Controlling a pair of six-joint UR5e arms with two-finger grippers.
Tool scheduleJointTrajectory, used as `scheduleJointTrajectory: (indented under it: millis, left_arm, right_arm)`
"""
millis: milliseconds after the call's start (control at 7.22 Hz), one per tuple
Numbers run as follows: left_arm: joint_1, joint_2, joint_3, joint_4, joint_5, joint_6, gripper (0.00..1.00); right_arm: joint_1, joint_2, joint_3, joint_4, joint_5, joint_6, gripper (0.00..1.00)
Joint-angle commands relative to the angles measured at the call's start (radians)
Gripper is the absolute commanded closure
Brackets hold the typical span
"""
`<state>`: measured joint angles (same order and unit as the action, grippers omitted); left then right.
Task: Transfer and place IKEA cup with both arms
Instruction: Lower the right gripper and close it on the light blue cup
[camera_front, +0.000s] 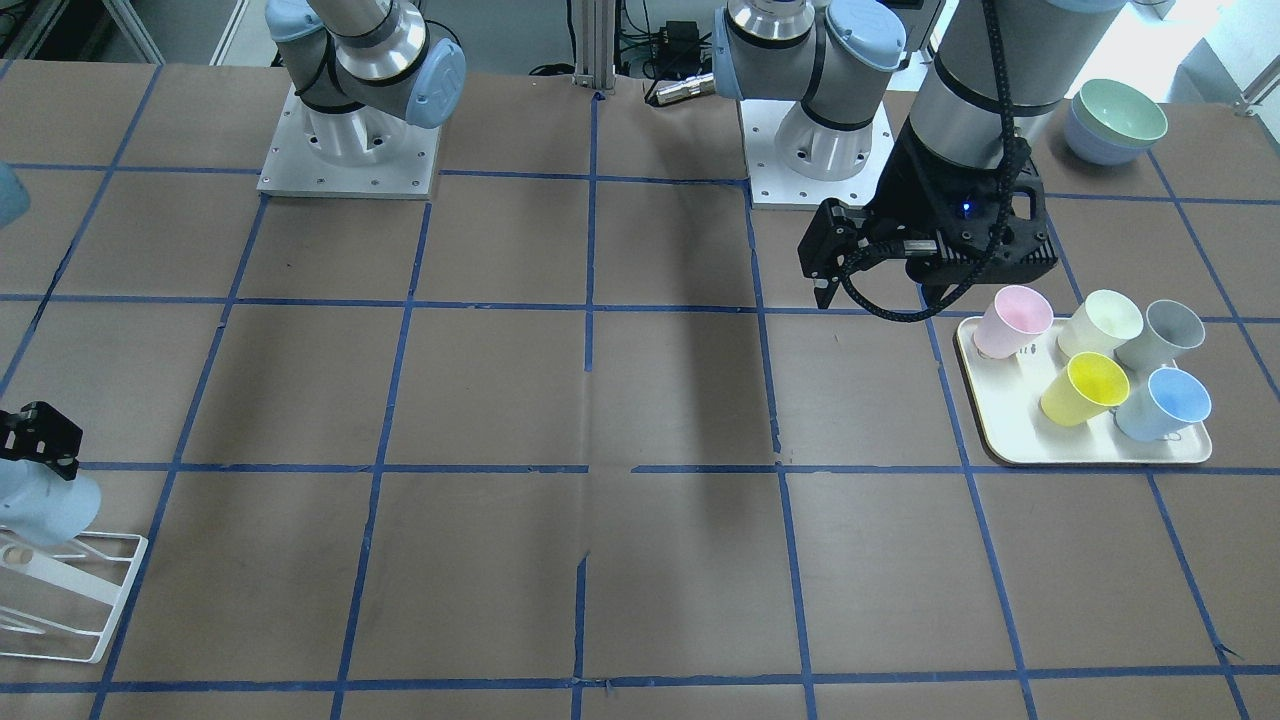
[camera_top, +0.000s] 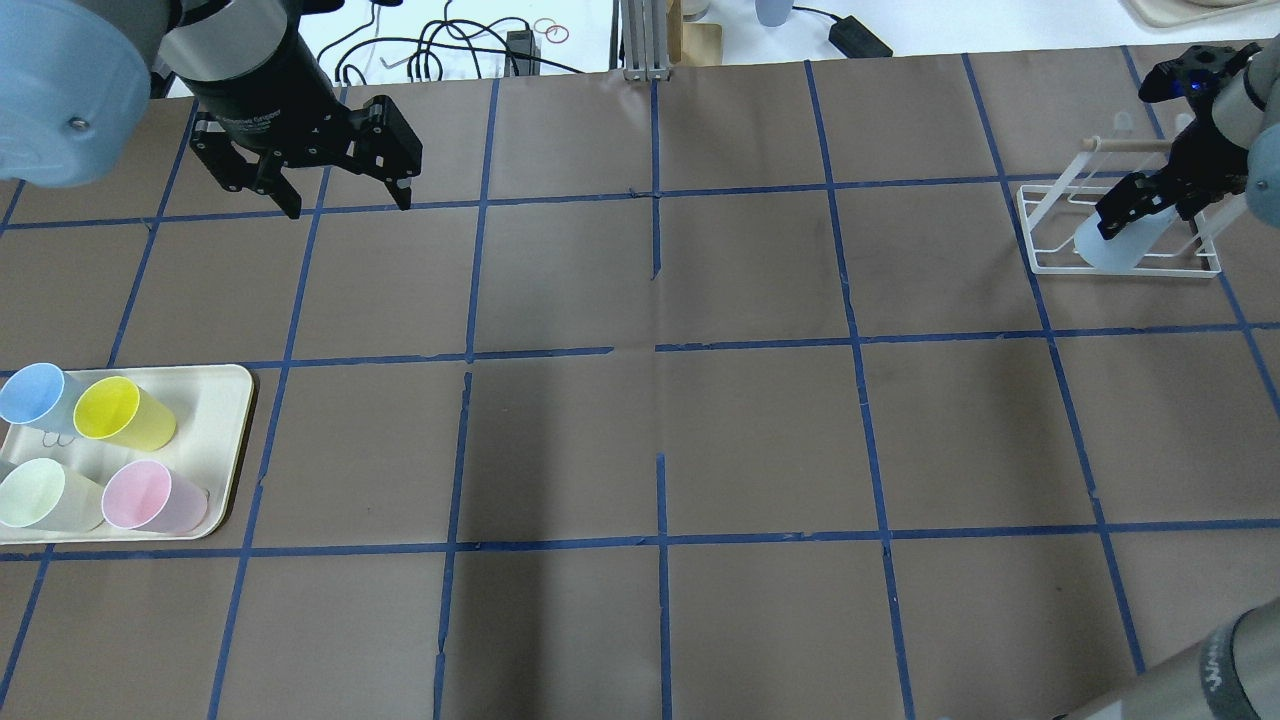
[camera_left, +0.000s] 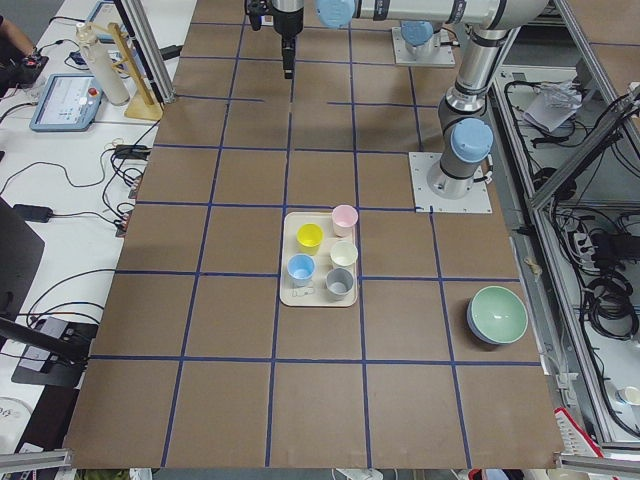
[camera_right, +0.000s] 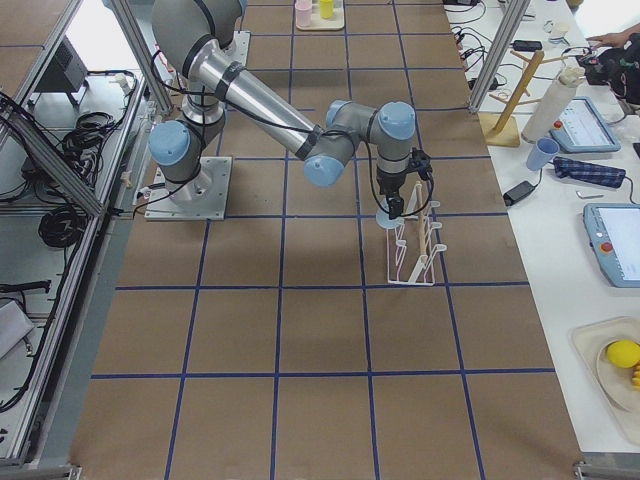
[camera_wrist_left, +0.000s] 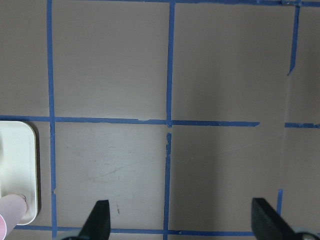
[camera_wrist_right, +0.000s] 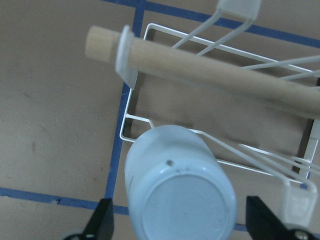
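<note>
The pale blue IKEA cup has to pass between both arms. My right gripper should grab it by its closed base end next.
The pale blue IKEA cup sits upside down on a prong of the white wire rack, at the table's right end. My right gripper is open around it, with a finger on each side and a small gap to the cup wall. The cup also shows in the front view under the right gripper. My left gripper is open and empty, high over the table beyond the tray. The identical blue cup stands on that tray.
The tray also holds a yellow cup, a pale green cup, a pink cup and a grey cup. Stacked bowls sit near the left arm's base. The rack has a wooden dowel across its top.
</note>
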<state>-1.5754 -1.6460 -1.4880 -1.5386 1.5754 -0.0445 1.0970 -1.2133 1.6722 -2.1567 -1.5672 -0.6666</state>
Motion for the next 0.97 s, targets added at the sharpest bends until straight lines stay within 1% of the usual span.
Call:
scheduleJointTrajectory:
  millis: [0,138,277,415,692,831]
  left_arm:
    - [0.0,0.0,0.0,0.0,0.0,0.0,0.0]
    - [0.0,0.0,-0.001,0.0,0.0,0.0,0.0]
    - [0.0,0.0,-0.001,0.0,0.0,0.0,0.0]
    - [0.0,0.0,-0.001,0.0,0.0,0.0,0.0]
    - [0.0,0.0,-0.001,0.0,0.0,0.0,0.0]
    - [0.0,0.0,-0.001,0.0,0.0,0.0,0.0]
  right_arm:
    - [0.001,0.005,-0.005,-0.008,0.006,0.001,0.16]
    - [0.001,0.003,-0.005,-0.008,0.009,0.002,0.17]
    - [0.001,0.003,-0.005,-0.008,0.009,0.001,0.2]
    - [0.001,0.001,-0.005,-0.008,0.007,0.002,0.31]
    - [0.001,-0.002,-0.006,-0.008,0.007,0.002,0.76]
    - [0.001,-0.005,-0.006,-0.006,0.004,0.002,0.86]
